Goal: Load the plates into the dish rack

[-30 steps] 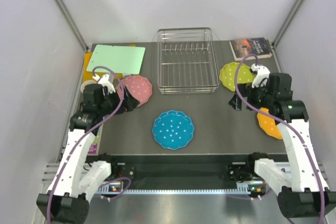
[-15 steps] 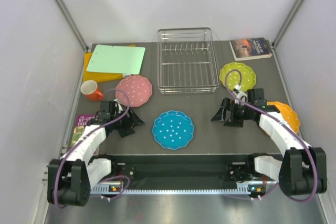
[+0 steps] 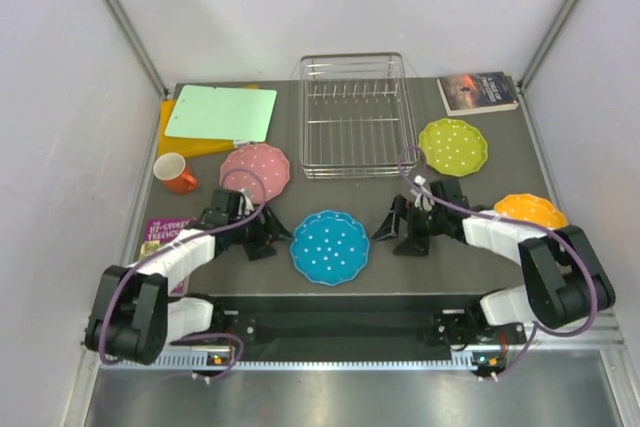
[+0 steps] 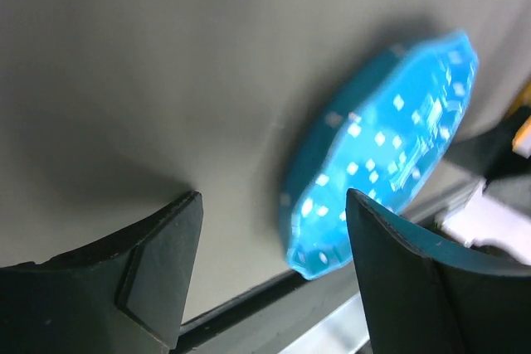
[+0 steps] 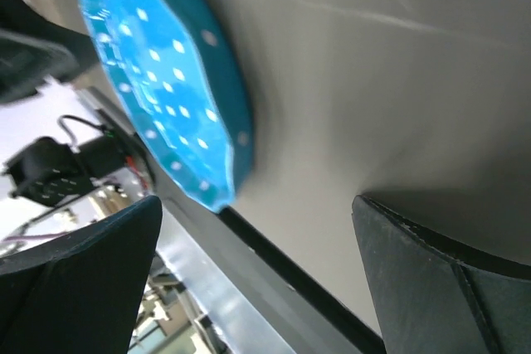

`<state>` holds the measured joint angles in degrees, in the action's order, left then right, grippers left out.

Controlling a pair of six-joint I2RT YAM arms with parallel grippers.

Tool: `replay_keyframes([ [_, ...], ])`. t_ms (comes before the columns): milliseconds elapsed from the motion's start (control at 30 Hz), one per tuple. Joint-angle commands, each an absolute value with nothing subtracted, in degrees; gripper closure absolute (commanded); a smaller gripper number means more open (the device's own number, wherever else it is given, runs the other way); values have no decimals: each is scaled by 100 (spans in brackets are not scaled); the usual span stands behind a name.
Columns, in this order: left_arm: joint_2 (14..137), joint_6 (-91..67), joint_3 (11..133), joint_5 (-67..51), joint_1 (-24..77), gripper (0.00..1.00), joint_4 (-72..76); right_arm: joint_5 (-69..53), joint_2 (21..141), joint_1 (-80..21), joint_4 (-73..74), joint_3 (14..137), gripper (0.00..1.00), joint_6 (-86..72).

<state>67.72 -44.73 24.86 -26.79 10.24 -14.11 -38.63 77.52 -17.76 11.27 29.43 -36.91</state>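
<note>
The right gripper picks up the blue plate by its scalloped rim (image 3: 366,245) next, so the opposite edge stays free to enter the dish rack (image 3: 357,117).
The blue plate (image 3: 329,246) lies flat at the front middle of the table. My left gripper (image 3: 270,237) is open, low, just left of it; my right gripper (image 3: 388,232) is open, low, just right of it. Neither touches it. The blue plate shows ahead of the open jaws in the left wrist view (image 4: 382,155) and in the right wrist view (image 5: 162,80). The pink plate (image 3: 255,172), the yellow-green plate (image 3: 453,145) and the orange plate (image 3: 530,211) lie flat on the table. The wire dish rack (image 3: 357,117) stands empty at the back middle.
An orange mug (image 3: 174,172) stands at the left. A green cutting board (image 3: 222,113) lies on a yellow one at the back left. A book (image 3: 478,91) lies at the back right, another (image 3: 160,239) at the left edge.
Both arms have dropped and swung inward, from raised poses near the pink and orange plates to low poses flanking the blue plate. The mug is now uncovered; the orange plate is still partly hidden by the right arm.
</note>
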Motion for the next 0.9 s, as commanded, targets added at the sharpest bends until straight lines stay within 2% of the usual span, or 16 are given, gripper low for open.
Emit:
replay_keyframes([
  [0, 7170, -4544, 2399, -2575, 1651, 26, -1012, -3384, 8147, -2257, -306, 2707, 0, -4726],
  [267, 7944, -5036, 2767, -2741, 2302, 28, -466, -2848, 8955, -2882, -739, 3005, 0, -5624],
  [500, 8393, -5317, 3094, -2777, 2882, 30, -123, -2584, 8895, -3085, -571, 2646, 0, -5941],
  [667, 8551, -5230, 3208, -2699, 3120, 30, -158, -3084, 9184, -3120, -1791, 2496, 1, -6424],
  [867, 8745, -5186, 3331, -2698, 3243, 31, -193, -2866, 9159, -3217, -1995, 2584, 15, -6118],
])
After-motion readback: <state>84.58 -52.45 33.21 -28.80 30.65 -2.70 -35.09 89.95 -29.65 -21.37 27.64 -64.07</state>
